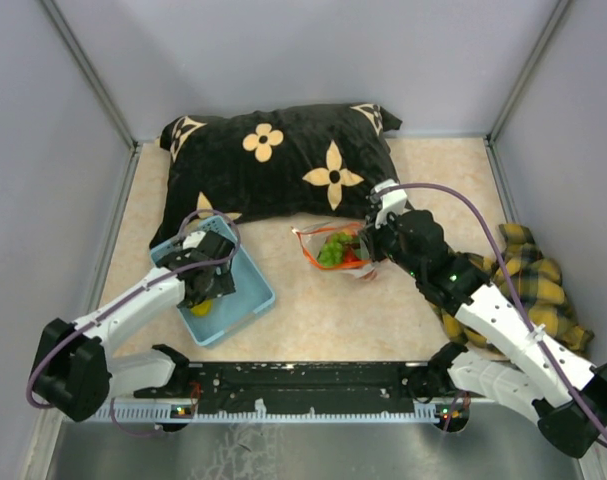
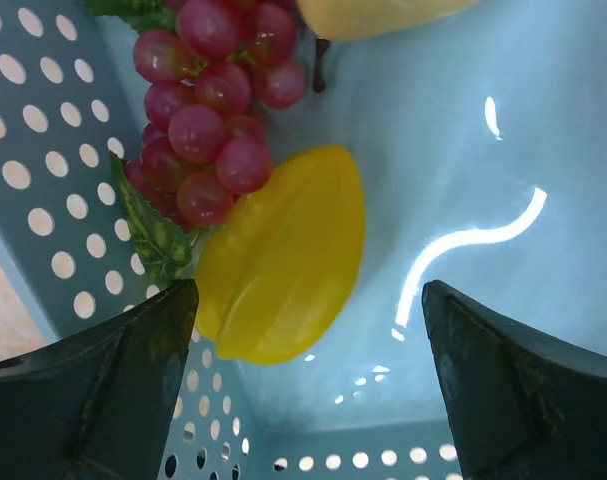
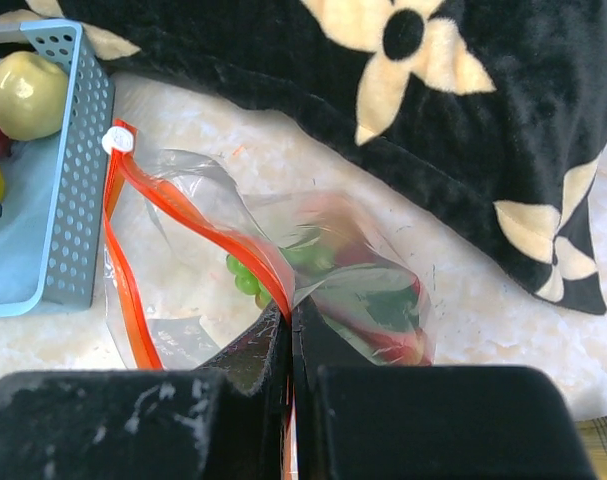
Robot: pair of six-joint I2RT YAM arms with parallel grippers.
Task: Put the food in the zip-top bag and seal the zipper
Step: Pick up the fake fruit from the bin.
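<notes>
The robot's left gripper will next hold the fruit across its sides, with the far tip pointing ahead, so that it can place the yellow fruit (image 2: 283, 255) tip-first into the zip-top bag.
The clear zip-top bag (image 1: 335, 250) lies on the table below the pillow, mouth held open, with green grapes (image 3: 245, 278) and red fruit (image 3: 388, 325) inside. My right gripper (image 3: 291, 318) is shut on the bag's upper lip at the red zipper (image 3: 198, 235). My left gripper (image 2: 308, 375) hangs open inside the light blue basket (image 1: 245, 300). A yellow fruit (image 2: 283, 255) lies just ahead of its fingers, untouched. Purple grapes (image 2: 208, 120) lie beyond that, and a pale yellow piece (image 2: 373, 12) sits at the top edge of the left wrist view.
A black pillow (image 1: 283, 160) with cream flowers lies behind the bag. A yellow plaid cloth (image 1: 538, 285) is bunched at the right under my right arm. Grey walls close in the table at left, right and back. The basket's perforated wall (image 2: 43, 150) stands close to my left fingers.
</notes>
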